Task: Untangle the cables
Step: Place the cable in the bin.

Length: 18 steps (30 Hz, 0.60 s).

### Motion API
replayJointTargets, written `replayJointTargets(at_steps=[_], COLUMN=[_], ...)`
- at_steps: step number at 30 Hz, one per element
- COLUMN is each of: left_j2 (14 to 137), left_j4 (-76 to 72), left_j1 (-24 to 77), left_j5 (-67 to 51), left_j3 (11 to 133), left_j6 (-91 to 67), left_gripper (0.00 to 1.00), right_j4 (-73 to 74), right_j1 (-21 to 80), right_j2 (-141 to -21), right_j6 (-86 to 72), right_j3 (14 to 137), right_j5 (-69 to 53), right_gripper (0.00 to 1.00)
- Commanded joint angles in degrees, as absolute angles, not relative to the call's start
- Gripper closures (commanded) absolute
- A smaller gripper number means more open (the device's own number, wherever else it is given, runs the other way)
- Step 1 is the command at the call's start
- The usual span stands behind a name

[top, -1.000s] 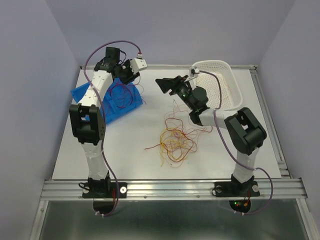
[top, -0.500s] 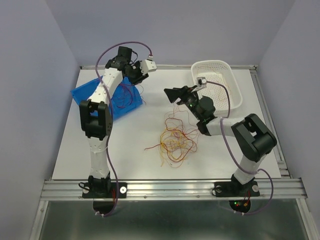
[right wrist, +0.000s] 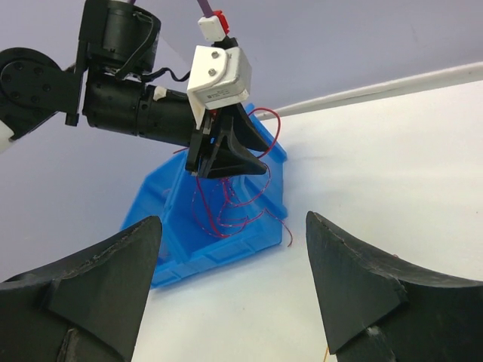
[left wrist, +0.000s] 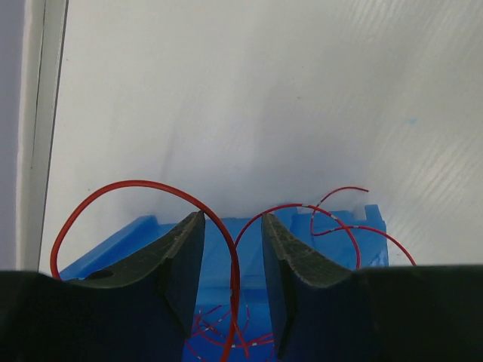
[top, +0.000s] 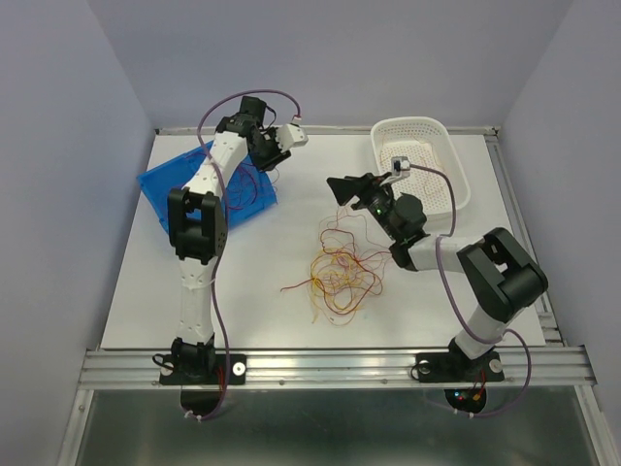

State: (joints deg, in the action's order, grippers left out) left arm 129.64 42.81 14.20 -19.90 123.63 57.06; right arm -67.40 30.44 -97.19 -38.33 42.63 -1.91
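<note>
The left gripper should next hold the red cable by its curved part between its fingers. The cable's ends then stay free to settle in the blue bin (top: 184, 184).
The cables (top: 340, 274) lie as a loose tangle of thin red and yellow-orange strands in the middle of the table. More red strands (right wrist: 226, 211) hang into the tilted blue bin (top: 184, 184). My left gripper (top: 265, 153) hovers over the bin's far right corner. In the left wrist view its jaws (left wrist: 232, 217) stand apart, with a red strand (left wrist: 235, 279) running loosely through the gap, not pinched. My right gripper (top: 340, 189) is wide open above the tangle's far edge. It faces the bin (right wrist: 189, 245) and the left gripper (right wrist: 268, 160), with nothing between its fingers (right wrist: 232, 217).
A white mesh basket (top: 456, 189) sits at the back right, just behind my right arm. The table's raised back edge runs close behind the bin. Purple walls close in on three sides.
My left arm has reached lower, shifting its gripper slightly rightwards over the bin. The right arm has swung right and lower, its gripper drifting slightly towards the tangle.
</note>
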Motion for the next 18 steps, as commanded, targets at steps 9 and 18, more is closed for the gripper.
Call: replayJointTargets(at_steps=[9, 18], left_j2=[127.7, 130.4], left_j4=[45.2, 48.1], left_j1=[14.5, 14.8], left_j5=[-15.9, -13.4], left_j3=[126.7, 128.8], left_j6=[56.6, 56.9], left_gripper=[0.55, 1.0], right_j4=[-72.3, -74.0], right_j1=[29.1, 28.5], right_j2=[-94.4, -94.7], right_j6=[-38.2, -39.5], right_j3=[39.8, 38.8], right_j5=[-1.3, -2.4], right_gripper=[0.18, 0.18])
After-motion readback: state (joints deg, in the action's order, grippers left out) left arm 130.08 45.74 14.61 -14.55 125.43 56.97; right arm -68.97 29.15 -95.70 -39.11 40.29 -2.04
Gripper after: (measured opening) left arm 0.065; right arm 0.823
